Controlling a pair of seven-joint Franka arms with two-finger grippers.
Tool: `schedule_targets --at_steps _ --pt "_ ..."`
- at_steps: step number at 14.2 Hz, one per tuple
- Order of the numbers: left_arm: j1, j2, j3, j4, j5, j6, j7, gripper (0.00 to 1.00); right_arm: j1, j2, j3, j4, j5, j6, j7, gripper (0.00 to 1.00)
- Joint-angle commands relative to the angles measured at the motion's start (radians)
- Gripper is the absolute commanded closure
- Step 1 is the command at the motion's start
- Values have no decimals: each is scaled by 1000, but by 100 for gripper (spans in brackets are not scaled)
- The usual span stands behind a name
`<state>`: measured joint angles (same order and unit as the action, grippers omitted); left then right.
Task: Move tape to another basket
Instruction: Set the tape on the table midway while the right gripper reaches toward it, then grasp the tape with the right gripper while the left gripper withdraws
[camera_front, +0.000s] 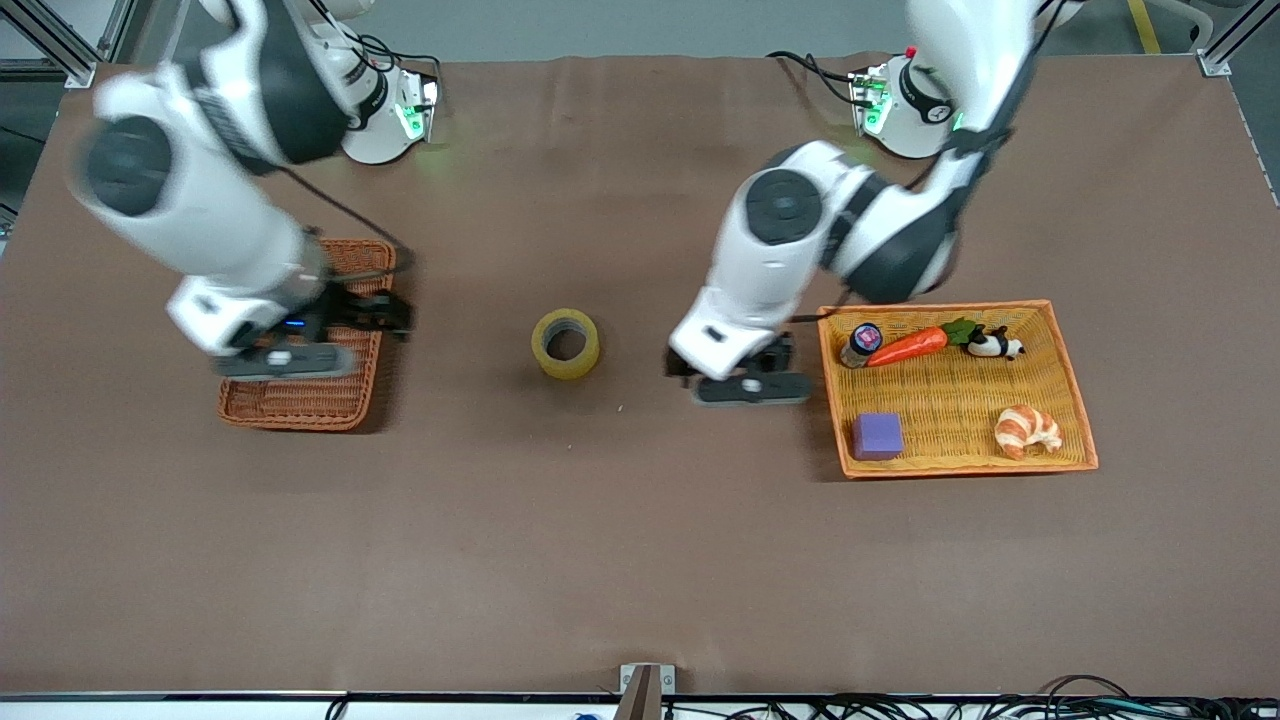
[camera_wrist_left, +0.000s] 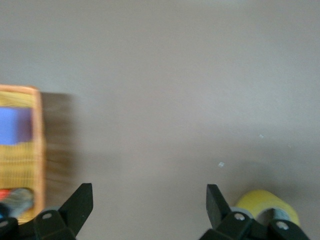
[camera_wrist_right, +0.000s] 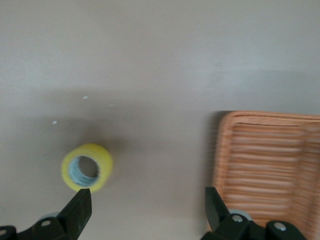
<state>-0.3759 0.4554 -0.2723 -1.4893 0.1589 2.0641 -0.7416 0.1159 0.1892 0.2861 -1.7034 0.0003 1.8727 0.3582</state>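
My right gripper will next pick up the tape by its ring side (camera_front: 540, 347), so that it can move the tape into the reddish-brown basket (camera_front: 300, 400).
The tape (camera_front: 565, 343), a yellowish roll, rests on the bare brown table between the two baskets, held by nothing. It also shows as the tape (camera_wrist_left: 267, 205) in the left wrist view and the tape (camera_wrist_right: 87, 167) in the right wrist view. My left gripper (camera_front: 750, 385) hangs open and empty over the table between the tape and the orange tray; its jaws stand wide around bare table at the left gripper (camera_wrist_left: 149, 200). My right gripper (camera_front: 290, 358), open and empty as the right gripper (camera_wrist_right: 147, 204), hangs above the reddish-brown basket (camera_front: 300, 400), also seen as the basket (camera_wrist_right: 270, 170).
A wide orange-yellow tray (camera_front: 1075, 390) sits toward the left arm's end, and its corner shows as the tray (camera_wrist_left: 37, 150). It holds a carrot (camera_front: 910, 345), a purple block (camera_front: 877, 436), a croissant (camera_front: 1026, 430), a small bottle (camera_front: 860, 343) and a black-and-white toy (camera_front: 993, 345).
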Motion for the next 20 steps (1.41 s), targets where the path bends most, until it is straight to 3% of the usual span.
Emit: schedule_targets --at_steps 1,3,7,12,17,20 --pt "86 -148 -8 -109 13 -51 95 0 14 16 76 -131 0 138 67 0" --pt "136 -211 -7 -108 7 -131 174 0 65 80 82 -176 -12 244 111 0" --pt "238 -280 -13 -109 -13 -150 280 0 113 174 82 -291 -130 466 163 0" --pt "290 -371 -13 -140 -18 -236 402 0 156 301 84 -298 -302 540 323 0" --pt "308 -442 8 -177 -108 -288 458 0 166 348 82 -295 -329 579 327 1" --pt "296 -469 77 -207 -172 -337 485 0 168 377 82 -294 -361 580 334 21"
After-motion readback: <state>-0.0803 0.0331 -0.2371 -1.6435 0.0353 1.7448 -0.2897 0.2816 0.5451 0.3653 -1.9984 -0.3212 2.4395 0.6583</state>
